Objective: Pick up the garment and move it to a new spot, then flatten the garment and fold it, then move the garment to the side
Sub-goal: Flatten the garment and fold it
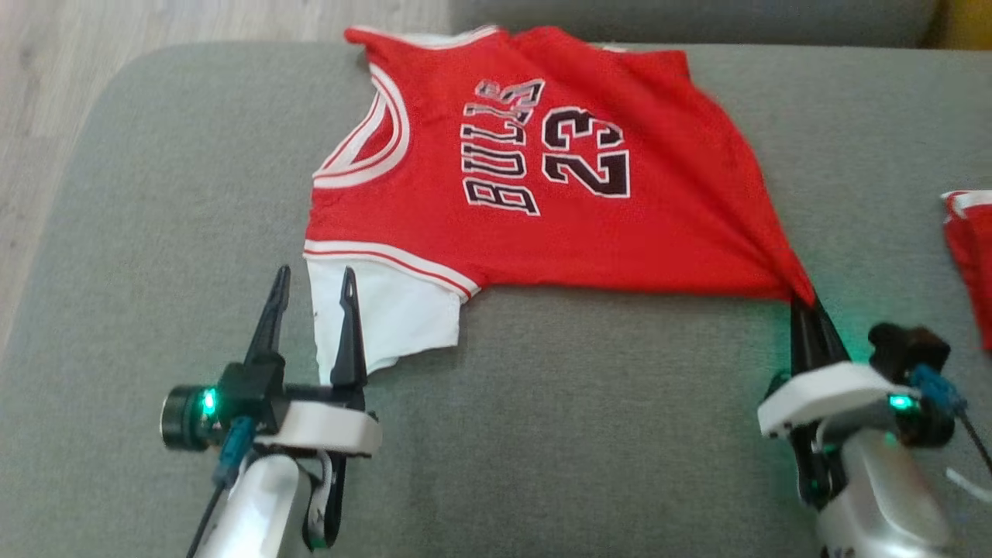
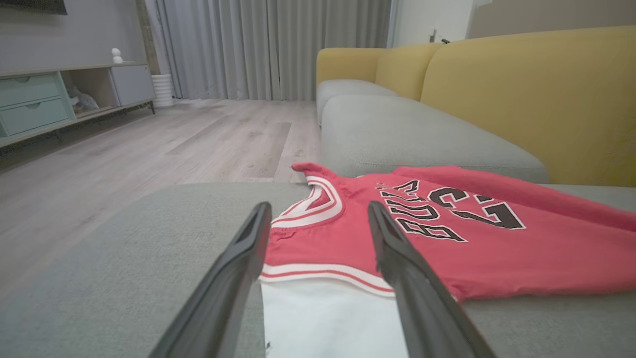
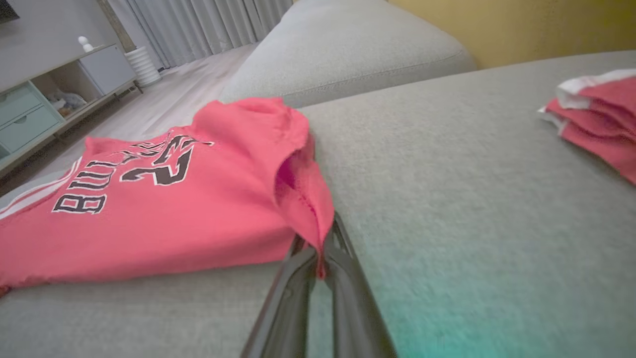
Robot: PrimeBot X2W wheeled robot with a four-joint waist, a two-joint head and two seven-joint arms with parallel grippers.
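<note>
The garment still lies creased and bunched on the cushion, so my left gripper will pick it up next by the open side edge of its white sleeve (image 1: 318,321).
The garment (image 1: 527,194) is a red basketball jersey with black lettering and white trim, spread on a grey cushion (image 1: 589,434). Its white near-left part (image 1: 387,318) lies by my left gripper (image 1: 314,283), which stands open with one finger over the white cloth and the other beside it. The left wrist view shows the garment (image 2: 447,223) between and beyond my open left gripper (image 2: 318,214). My right gripper (image 1: 806,306) is shut on the garment's near-right corner, which is drawn to a point. In the right wrist view the garment (image 3: 164,209) has its hem pinched in my right gripper (image 3: 320,248).
A second red and white cloth (image 1: 969,248) lies at the cushion's right edge, also seen as a folded cloth (image 3: 596,119). Wood floor (image 2: 149,144) lies beyond the cushion's left side. A yellow sofa back (image 2: 521,94) rises behind.
</note>
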